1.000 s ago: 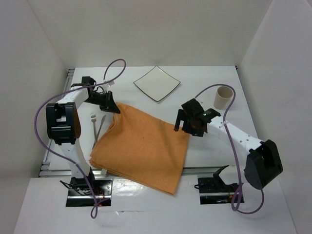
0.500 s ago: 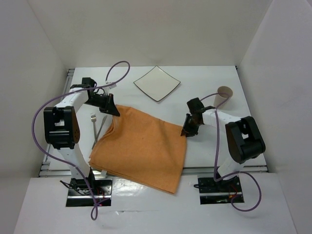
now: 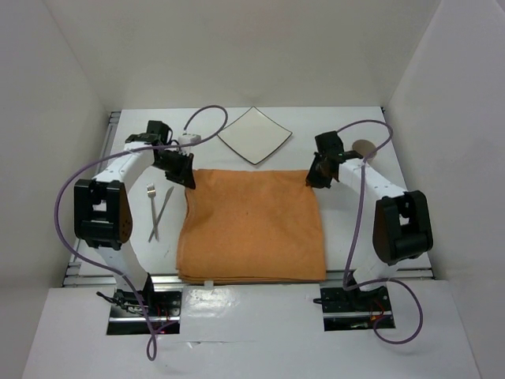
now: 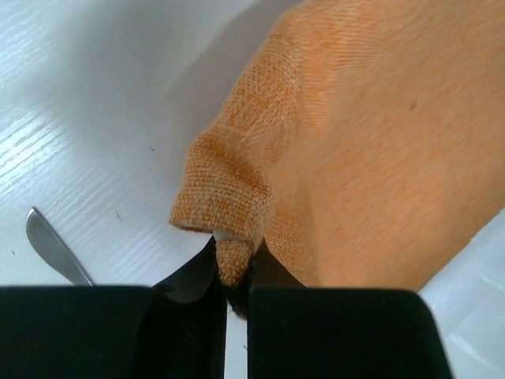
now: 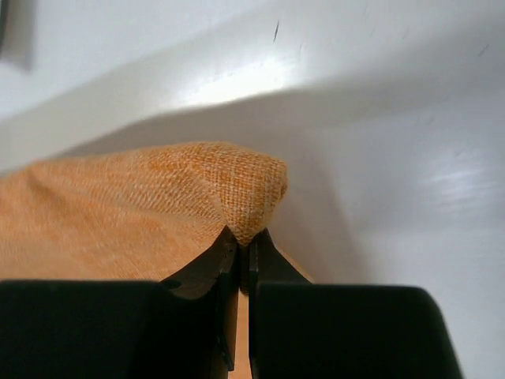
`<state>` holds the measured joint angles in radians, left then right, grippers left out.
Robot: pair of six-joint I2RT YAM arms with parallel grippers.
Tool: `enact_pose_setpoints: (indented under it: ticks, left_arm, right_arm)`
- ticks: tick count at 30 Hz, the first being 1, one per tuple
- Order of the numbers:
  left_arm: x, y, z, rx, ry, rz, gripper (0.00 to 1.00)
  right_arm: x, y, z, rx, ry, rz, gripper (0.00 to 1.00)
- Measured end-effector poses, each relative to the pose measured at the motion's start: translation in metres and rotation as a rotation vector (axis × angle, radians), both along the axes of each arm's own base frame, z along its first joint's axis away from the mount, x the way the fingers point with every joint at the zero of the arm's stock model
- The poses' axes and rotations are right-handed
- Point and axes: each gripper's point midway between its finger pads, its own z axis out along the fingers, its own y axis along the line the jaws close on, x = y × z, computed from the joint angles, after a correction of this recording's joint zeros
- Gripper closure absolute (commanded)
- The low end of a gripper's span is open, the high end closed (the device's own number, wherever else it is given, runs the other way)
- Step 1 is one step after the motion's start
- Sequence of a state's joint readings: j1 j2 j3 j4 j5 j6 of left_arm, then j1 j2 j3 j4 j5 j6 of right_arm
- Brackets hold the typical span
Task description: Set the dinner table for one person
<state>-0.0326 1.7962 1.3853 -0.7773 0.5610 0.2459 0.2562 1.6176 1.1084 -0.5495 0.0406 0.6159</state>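
The mat's near edge covers the front metal bar, so the mat should move about 4 cm outward, toward the plate, and about 5 cm down next, before my left gripper releases it.
An orange cloth mat lies spread as a square on the white dinner table. My left gripper is shut on the mat's far left corner, which bunches up between the black fingers. My right gripper is shut on the far right corner, pinched to a point. Left of the mat lie a fork and a knife. A white square plate sits behind the mat. A beige cup is partly hidden behind the right arm.
White walls close in the table on three sides. A metal rail runs along the left edge. Purple cables loop above both arms. The knife tip shows beside the left fingers.
The right gripper closed on the mat's right corner and pulled it back and to the right. The left gripper shifted slightly right with its corner. The skewed mat now lies square.
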Motion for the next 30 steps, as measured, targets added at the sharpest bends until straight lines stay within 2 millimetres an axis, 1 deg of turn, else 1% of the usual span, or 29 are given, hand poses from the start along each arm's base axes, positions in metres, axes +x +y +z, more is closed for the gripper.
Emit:
enact_pose_setpoints:
  ticks: [1, 3, 5, 7, 10, 12, 16, 19, 20, 21, 22, 23, 24, 26, 27, 28, 30]
  left_arm:
    - [0.0, -0.002, -0.001, 0.019, -0.001, 0.004, 1.0]
    - [0.001, -0.007, -0.004, 0.05, -0.005, -0.002, 1.0]
    - [0.003, -0.01, -0.009, 0.078, -0.004, 0.004, 1.0]
    - [0.007, -0.008, -0.015, 0.106, 0.005, 0.023, 1.0]
    - [0.021, -0.004, -0.029, 0.151, 0.027, 0.053, 1.0]
    - [0.029, -0.002, -0.038, 0.179, 0.042, 0.066, 1.0]
    - [0.037, -0.001, -0.048, 0.226, 0.043, 0.068, 0.92]
    - [0.044, 0.0, -0.047, 0.261, 0.026, 0.073, 0.85]
    - [0.046, 0.0, -0.046, 0.271, 0.02, 0.078, 0.81]
    - [0.049, 0.0, -0.045, 0.28, 0.015, 0.086, 0.75]
    - [0.052, 0.0, -0.043, 0.288, 0.006, 0.094, 0.51]
    - [0.056, 0.002, -0.042, 0.305, -0.004, 0.103, 0.24]
    - [0.059, 0.005, -0.04, 0.325, -0.017, 0.108, 0.22]
    - [0.064, 0.012, -0.037, 0.349, -0.031, 0.134, 0.2]
    - [0.066, 0.014, -0.035, 0.359, -0.04, 0.144, 0.19]
    - [0.067, 0.018, -0.033, 0.373, -0.044, 0.16, 0.19]
    - [0.067, 0.024, -0.026, 0.392, -0.054, 0.19, 0.19]
  right_arm:
    - [0.009, -0.006, 0.005, -0.009, -0.023, -0.013, 1.0]
    - [0.019, -0.016, 0.004, -0.03, -0.031, -0.026, 1.0]
    - [0.027, -0.019, -0.009, -0.049, -0.001, -0.023, 1.0]
    - [0.031, -0.019, -0.024, -0.064, 0.034, -0.012, 1.0]
    - [0.033, -0.019, -0.037, -0.071, 0.063, -0.01, 1.0]
    - [0.033, -0.019, -0.038, -0.072, 0.064, -0.009, 1.0]
    - [0.041, -0.018, -0.032, -0.076, 0.045, -0.007, 1.0]
    - [0.05, -0.017, -0.031, -0.082, 0.033, -0.002, 0.92]
    - [0.051, -0.017, -0.032, -0.085, 0.035, 0.003, 0.8]
    - [0.052, -0.017, -0.035, -0.088, 0.038, 0.006, 0.67]
    - [0.054, -0.018, -0.036, -0.094, 0.04, 0.005, 0.53]
    - [0.057, -0.02, -0.037, -0.111, 0.038, 0.004, 0.42]
    - [0.06, -0.023, -0.037, -0.127, 0.036, 0.001, 0.29]
    - [0.065, -0.028, -0.033, -0.151, 0.024, -0.001, 0.17]
    - [0.067, -0.03, -0.03, -0.162, 0.017, 0.002, 0.14]
    - [0.069, -0.03, -0.025, -0.176, 0.004, 0.01, 0.08]
    - [0.069, -0.032, -0.015, -0.204, -0.019, 0.022, 0.08]
